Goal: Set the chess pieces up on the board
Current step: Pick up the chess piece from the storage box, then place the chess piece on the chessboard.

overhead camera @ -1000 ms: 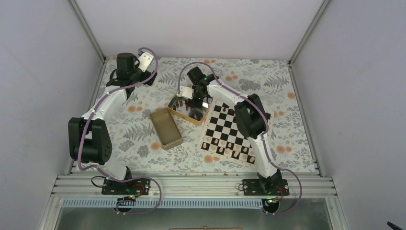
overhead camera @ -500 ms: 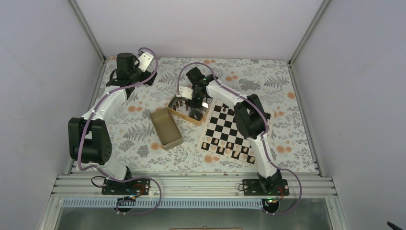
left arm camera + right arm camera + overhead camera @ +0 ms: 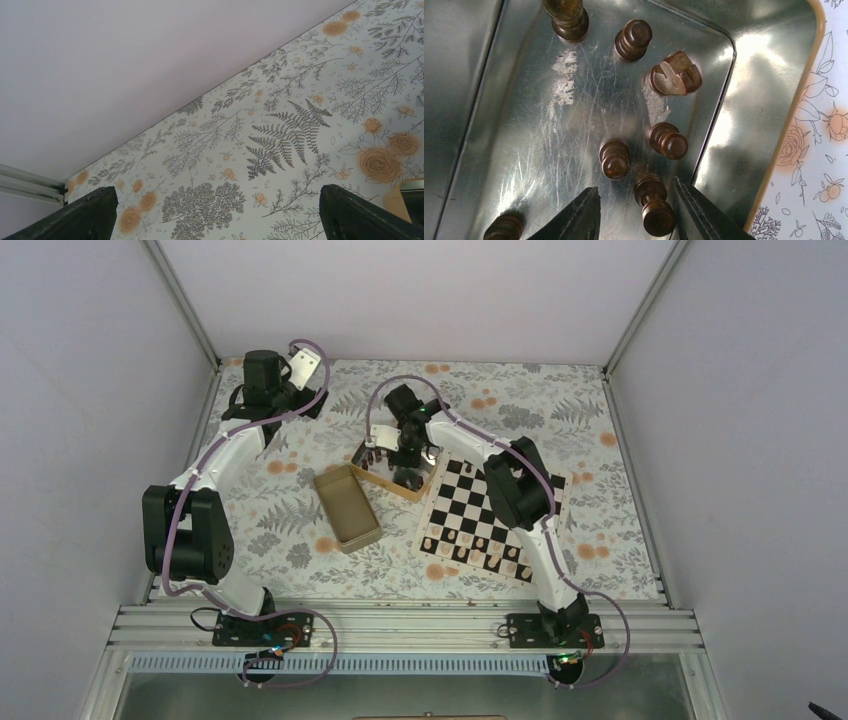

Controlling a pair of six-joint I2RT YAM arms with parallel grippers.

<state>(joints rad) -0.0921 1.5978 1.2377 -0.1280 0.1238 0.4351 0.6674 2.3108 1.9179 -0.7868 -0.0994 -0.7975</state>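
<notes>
My right gripper closes on the pawn next, since the head of the nearest pawn (image 3: 657, 215) stands in the fingers' gap and closing now would catch the pawn.
Several dark brown chess pieces lie in a shiny tin box (image 3: 769, 90), among them a pawn (image 3: 651, 202), another pawn (image 3: 614, 159) and a knight standing upright (image 3: 674, 75). My right gripper (image 3: 636, 200) reaches down into this box. It is open, its fingers either side of the nearest pawn, with a gap on the left side. In the top view the box (image 3: 372, 472) sits just left of the board (image 3: 490, 502). My left gripper (image 3: 220, 215) is wide open over bare floral cloth, holding nothing.
A second golden tin box (image 3: 347, 507) stands open left of the board. Pale pieces (image 3: 470, 545) fill the board's near rows. The left arm is at the back left corner, near the wall and a frame post (image 3: 30, 182).
The right wrist has lowered slightly over the tin box. The left arm has not moved.
</notes>
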